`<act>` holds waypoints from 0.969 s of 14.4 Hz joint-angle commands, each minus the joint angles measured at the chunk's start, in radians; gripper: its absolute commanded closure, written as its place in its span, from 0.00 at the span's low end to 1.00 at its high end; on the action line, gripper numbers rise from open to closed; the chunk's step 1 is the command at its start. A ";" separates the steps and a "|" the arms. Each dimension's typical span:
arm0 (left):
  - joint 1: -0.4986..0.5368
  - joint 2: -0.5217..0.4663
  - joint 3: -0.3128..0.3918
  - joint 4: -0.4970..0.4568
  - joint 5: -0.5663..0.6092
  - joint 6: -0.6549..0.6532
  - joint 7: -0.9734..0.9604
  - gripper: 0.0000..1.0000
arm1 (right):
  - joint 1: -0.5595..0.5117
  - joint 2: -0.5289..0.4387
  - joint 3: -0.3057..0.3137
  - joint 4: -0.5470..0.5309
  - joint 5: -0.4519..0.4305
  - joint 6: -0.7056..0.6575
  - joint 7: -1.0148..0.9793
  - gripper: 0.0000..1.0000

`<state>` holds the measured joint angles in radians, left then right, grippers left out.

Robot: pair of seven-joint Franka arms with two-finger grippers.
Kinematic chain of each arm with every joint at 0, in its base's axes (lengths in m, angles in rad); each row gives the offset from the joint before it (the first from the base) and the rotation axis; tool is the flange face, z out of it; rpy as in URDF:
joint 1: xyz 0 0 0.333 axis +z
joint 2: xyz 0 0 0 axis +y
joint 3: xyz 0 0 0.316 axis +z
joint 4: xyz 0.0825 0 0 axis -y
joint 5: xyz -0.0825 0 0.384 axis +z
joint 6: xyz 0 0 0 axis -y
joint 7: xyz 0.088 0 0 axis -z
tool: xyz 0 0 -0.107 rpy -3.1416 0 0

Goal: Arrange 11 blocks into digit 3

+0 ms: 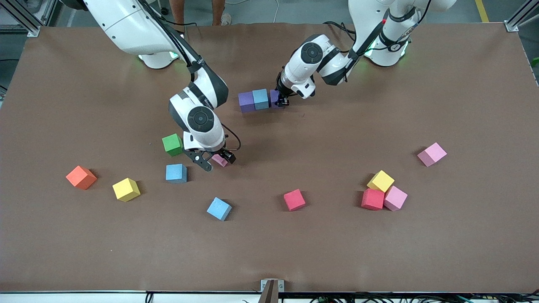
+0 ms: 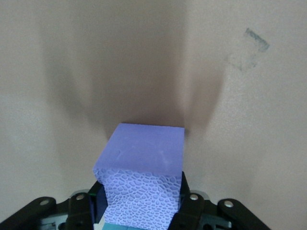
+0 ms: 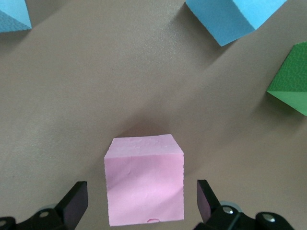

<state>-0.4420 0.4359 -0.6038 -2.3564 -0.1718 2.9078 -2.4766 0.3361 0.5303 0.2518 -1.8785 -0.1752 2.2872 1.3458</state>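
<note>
My right gripper next grabs the pink block's two opposite sides to build the digit 3.
Toward the robots' side of the table, a purple block (image 1: 246, 102) and a light blue block (image 1: 260, 99) sit side by side. A second purple block (image 1: 273, 97) (image 2: 144, 163) stands against the light blue one, at the left arm's end of that row. My left gripper (image 1: 281, 100) (image 2: 141, 211) is shut on it. My right gripper (image 1: 217, 161) (image 3: 142, 203) is low over the table and open, with a pink block (image 1: 219, 160) (image 3: 145, 184) between its fingers (image 3: 74, 203). There is a gap on each side of the block.
Loose blocks lie around: green (image 1: 172, 144) and light blue (image 1: 176, 173) beside the right gripper, another light blue (image 1: 219, 208), yellow (image 1: 126, 189), red (image 1: 294, 199). A red, yellow and pink cluster (image 1: 380, 181) and one pink block (image 1: 432, 154) lie toward the left arm's end. An orange cube (image 1: 81, 177) also lies there.
</note>
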 commanded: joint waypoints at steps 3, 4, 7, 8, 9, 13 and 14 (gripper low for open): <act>-0.050 0.015 0.038 0.019 -0.003 0.021 -0.015 0.92 | -0.028 0.022 0.020 0.004 0.025 0.021 -0.030 0.00; -0.052 0.015 0.039 0.019 -0.003 0.021 -0.028 0.92 | -0.029 0.025 0.020 0.004 0.026 0.031 -0.030 0.00; -0.069 0.015 0.039 0.020 -0.003 0.021 -0.035 0.92 | -0.029 0.043 0.020 0.002 0.026 0.041 -0.031 0.03; -0.070 0.015 0.038 0.025 -0.003 0.021 -0.036 0.92 | -0.028 0.046 0.020 0.002 0.026 0.043 -0.031 0.06; -0.070 0.017 0.039 0.031 -0.003 0.021 -0.036 0.92 | -0.028 0.048 0.020 0.002 0.026 0.043 -0.031 0.06; -0.070 0.018 0.039 0.031 -0.003 0.021 -0.036 0.92 | -0.028 0.050 0.023 0.001 0.026 0.041 -0.031 0.25; -0.072 0.018 0.039 0.031 -0.003 0.021 -0.036 0.92 | -0.028 0.050 0.023 0.001 0.026 0.041 -0.031 0.35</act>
<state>-0.4980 0.4431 -0.5741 -2.3357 -0.1718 2.9120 -2.4965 0.3316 0.5784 0.2528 -1.8784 -0.1620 2.3247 1.3356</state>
